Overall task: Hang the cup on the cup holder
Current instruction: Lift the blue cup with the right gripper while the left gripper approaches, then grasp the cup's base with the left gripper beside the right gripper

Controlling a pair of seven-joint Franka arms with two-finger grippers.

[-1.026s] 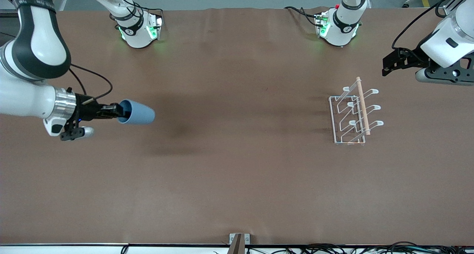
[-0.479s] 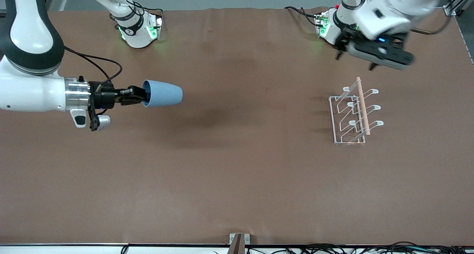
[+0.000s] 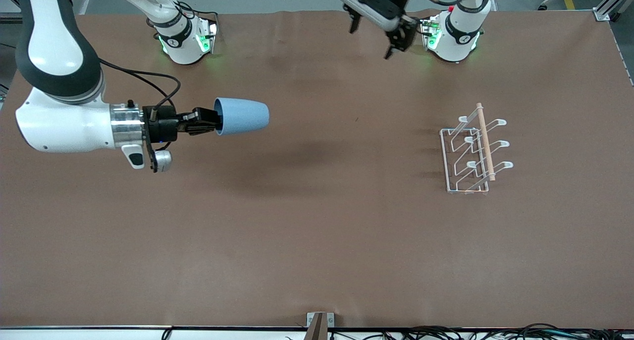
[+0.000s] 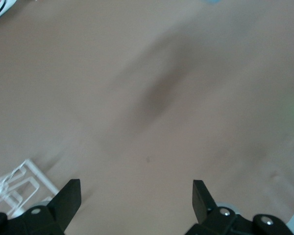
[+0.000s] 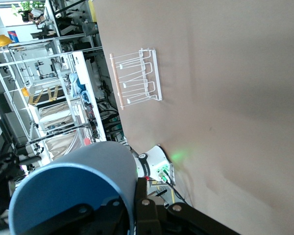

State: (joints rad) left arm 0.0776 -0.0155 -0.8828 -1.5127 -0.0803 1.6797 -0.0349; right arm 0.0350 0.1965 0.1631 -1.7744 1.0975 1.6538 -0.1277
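Observation:
The left gripper grabs the light-blue cup by its closed base end [image 3: 260, 114] next, so the cup's open rim stays free to slip over a cup holder peg [image 3: 503, 143].
My right gripper [image 3: 214, 122] is shut on the rim of the light-blue cup [image 3: 242, 116] and holds it on its side above the table toward the right arm's end. In the right wrist view the cup [image 5: 78, 188] fills the corner, one finger inside and one outside its wall. The white wire cup holder [image 3: 473, 149] with its wooden dowel stands toward the left arm's end; it also shows in the right wrist view [image 5: 136, 78]. My left gripper [image 3: 379, 30] is open and empty, up in the air near the left arm's base [image 3: 453, 32].
The brown table [image 3: 317, 231] carries only the holder. A small metal bracket [image 3: 320, 322] sits at the table edge nearest the front camera, with cables along that edge. A corner of the holder [image 4: 12, 188] shows in the left wrist view.
My right gripper has carried the cup toward the table's middle and a little toward the bases. My left arm has swung from beside the holder to near its base.

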